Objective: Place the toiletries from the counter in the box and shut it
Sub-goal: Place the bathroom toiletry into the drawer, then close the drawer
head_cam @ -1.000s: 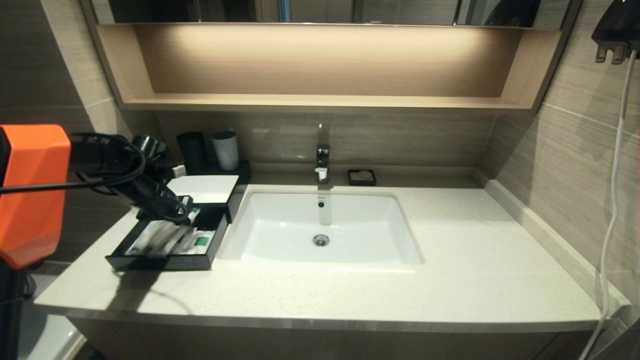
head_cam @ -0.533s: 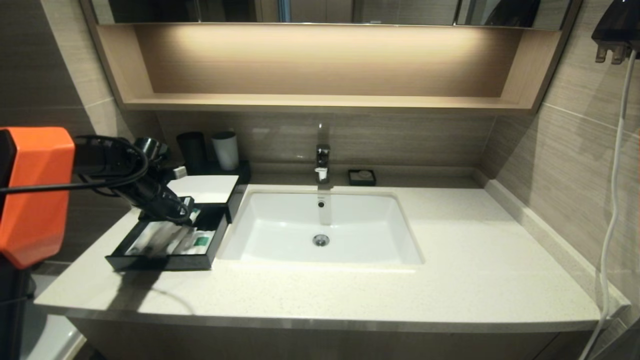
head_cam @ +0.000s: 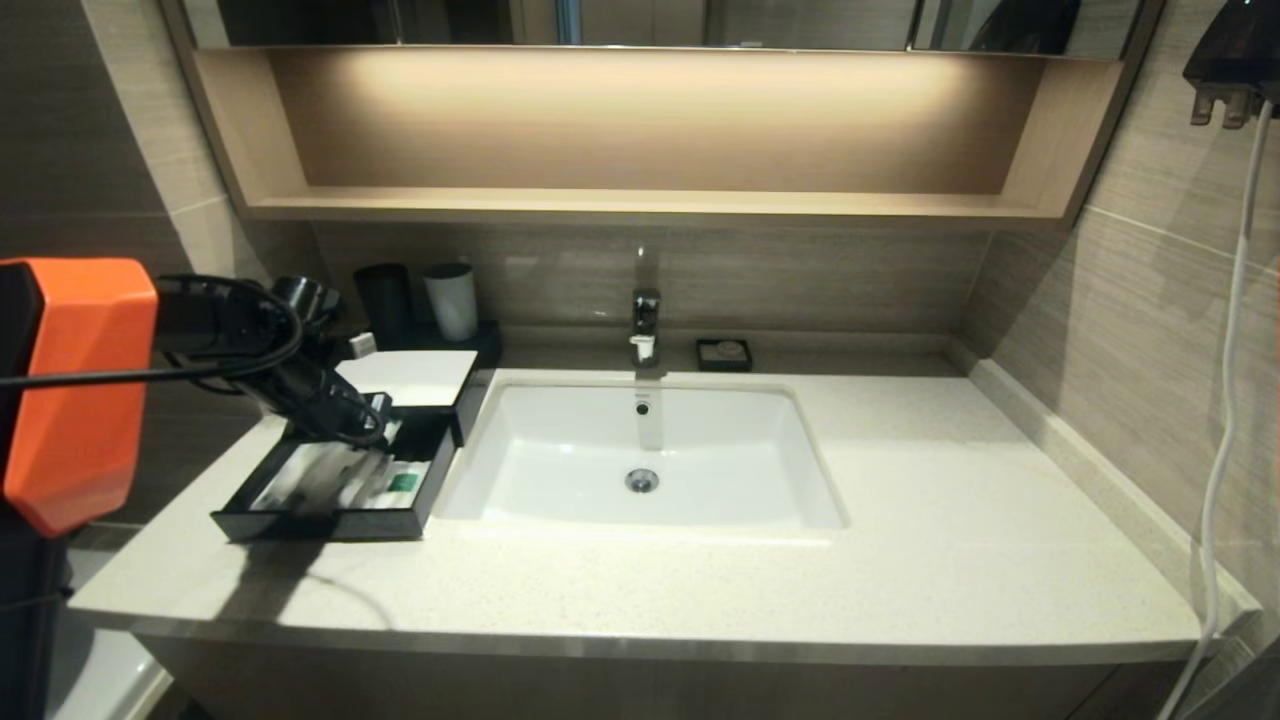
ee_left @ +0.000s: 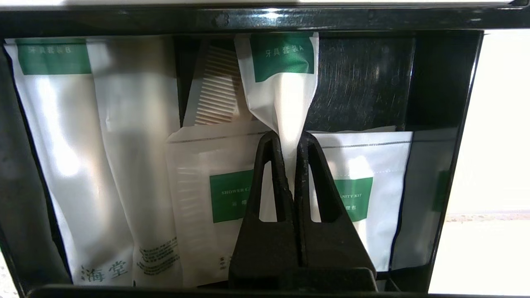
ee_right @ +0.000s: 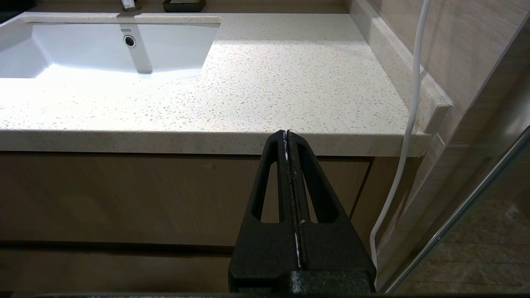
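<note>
My left gripper needs to open now, as the toothbrush packet's green-labelled end (ee_left: pixel 284 55) is inside the drawer's back side and the toothbrush packet's body is over the flat packets.
The black box (head_cam: pixel 410 378) with a white top panel stands on the counter (head_cam: pixel 900 520) left of the basin. Its drawer (head_cam: pixel 330 520) is pulled out and holds several white packets with green labels. My left gripper (head_cam: pixel 372 425) hangs over the open drawer. In the left wrist view it (ee_left: pixel 290 136) is shut on a slim pale toothbrush packet (ee_left: pixel 281 82) with a green label, which points toward the drawer's back. My right gripper (ee_right: pixel 286 133) is shut and empty, low in front of the counter's right front edge, and does not show in the head view.
A white sunken basin (head_cam: pixel 640 460) with a tap (head_cam: pixel 645 320) fills the counter's middle. A black cup (head_cam: pixel 385 298) and a grey cup (head_cam: pixel 452 298) stand behind the box. A small black soap dish (head_cam: pixel 724 354) sits by the tap. A white cable (head_cam: pixel 1225 430) hangs at the right wall.
My left arm has shifted slightly to the right with the packet still held. The right arm has not moved.
</note>
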Motion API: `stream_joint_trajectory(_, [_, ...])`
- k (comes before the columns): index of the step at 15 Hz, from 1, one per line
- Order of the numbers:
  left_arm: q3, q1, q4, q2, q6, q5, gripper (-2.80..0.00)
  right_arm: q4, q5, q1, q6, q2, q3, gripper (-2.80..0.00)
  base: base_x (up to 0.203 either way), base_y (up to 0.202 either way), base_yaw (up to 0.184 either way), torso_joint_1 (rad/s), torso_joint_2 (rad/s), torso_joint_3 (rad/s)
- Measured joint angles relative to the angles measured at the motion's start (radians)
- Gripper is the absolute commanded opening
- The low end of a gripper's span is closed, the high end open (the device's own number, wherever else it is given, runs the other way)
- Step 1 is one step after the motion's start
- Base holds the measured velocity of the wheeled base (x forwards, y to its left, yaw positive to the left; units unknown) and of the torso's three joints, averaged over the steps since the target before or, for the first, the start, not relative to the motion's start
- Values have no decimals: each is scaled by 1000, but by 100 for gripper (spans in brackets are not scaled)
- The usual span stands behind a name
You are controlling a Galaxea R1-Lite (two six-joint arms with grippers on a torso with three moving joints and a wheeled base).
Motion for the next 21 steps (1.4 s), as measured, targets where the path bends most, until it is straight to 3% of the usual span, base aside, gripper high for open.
stream_joint_trajectory(6, [0,-4,2,2,-6,-5,-280,0,0,0,0,0,0,-280,0,0,0,0,0,0])
stream_joint_trajectory(7, [0,-4,3,2,-6,-5,-121,0,0,0,0,0,0,-280,0,0,0,0,0,0])
stream_joint_trajectory(8, [0,-4,4,2,-6,-6,0,0,0,0,0,0,0,-280,0,0,0,0,0,0])
stream_joint_trajectory(17, [0,-3,21,-14,-33,-2,0,0,0,0,0,0,0,-280,0,0,0,0,0,0])
stream_joint_trajectory(21, [1,-3,80,-52,-46,-1,0,0,0,0,0,0,0,-280,0,0,0,0,0,0])
